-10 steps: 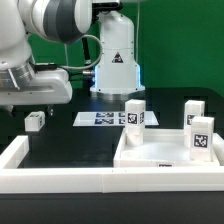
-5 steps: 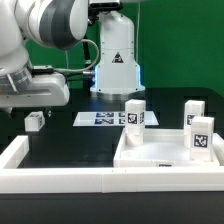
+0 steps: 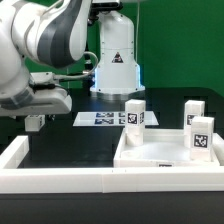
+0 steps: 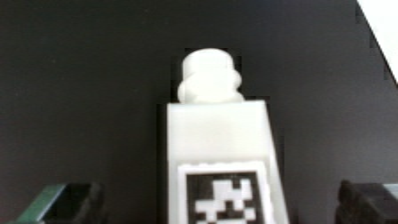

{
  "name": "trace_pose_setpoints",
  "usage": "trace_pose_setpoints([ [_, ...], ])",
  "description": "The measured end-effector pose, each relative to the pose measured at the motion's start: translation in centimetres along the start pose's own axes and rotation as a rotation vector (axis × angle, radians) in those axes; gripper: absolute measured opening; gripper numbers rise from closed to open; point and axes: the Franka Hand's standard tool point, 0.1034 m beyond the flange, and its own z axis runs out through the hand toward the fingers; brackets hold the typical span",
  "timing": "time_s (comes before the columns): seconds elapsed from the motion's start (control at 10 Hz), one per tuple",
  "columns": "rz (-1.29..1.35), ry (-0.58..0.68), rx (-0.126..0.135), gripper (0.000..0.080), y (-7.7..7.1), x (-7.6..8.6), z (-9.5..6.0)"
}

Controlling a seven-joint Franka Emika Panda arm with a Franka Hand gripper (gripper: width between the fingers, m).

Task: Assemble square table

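The white leg is on the black surface with the gripper's dark fingers down around it, so my gripper should close on this leg.
The white square tabletop (image 3: pixel 160 158) with a raised rim lies at the exterior view's right. Three tagged white leg blocks stand on or by it: one at its far left corner (image 3: pixel 135 113) and two at the right (image 3: pixel 193 111) (image 3: pixel 201 139). A fourth leg block (image 3: pixel 35 122) lies alone on the black surface at the left. My gripper (image 3: pixel 36 108) hangs right over it. In the wrist view this leg (image 4: pixel 221 140) lies lengthwise between my open fingers (image 4: pixel 68 200), its rounded peg pointing away. My gripper (image 4: pixel 219 206) straddles it without touching.
The marker board (image 3: pixel 103 118) lies flat behind the tabletop. My arm's white base rises at the back. A long white rail (image 3: pixel 55 180) borders the front and left of the black surface.
The arm has swung and lowered toward the lone leg block at the left. The gripper now sits directly over it. The tabletop and other legs have not moved.
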Motion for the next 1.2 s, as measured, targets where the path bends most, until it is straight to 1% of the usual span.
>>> trace_pose_setpoints([
  [0.1, -0.003, -0.005, -0.005, 0.0648, -0.15, 0.10, 0.26],
  [0.4, -0.007, -0.012, -0.007, 0.0639, -0.49, -0.04, 0.78],
  [0.5, -0.009, -0.007, -0.008, 0.0452, -0.38, 0.05, 0.55],
  [0.6, -0.008, -0.005, -0.006, 0.0452, -0.40, 0.08, 0.51],
  [0.7, -0.008, -0.006, -0.006, 0.0285, -0.40, 0.07, 0.52],
  [1.2, -0.008, -0.006, -0.006, 0.0285, -0.42, 0.07, 0.51],
])
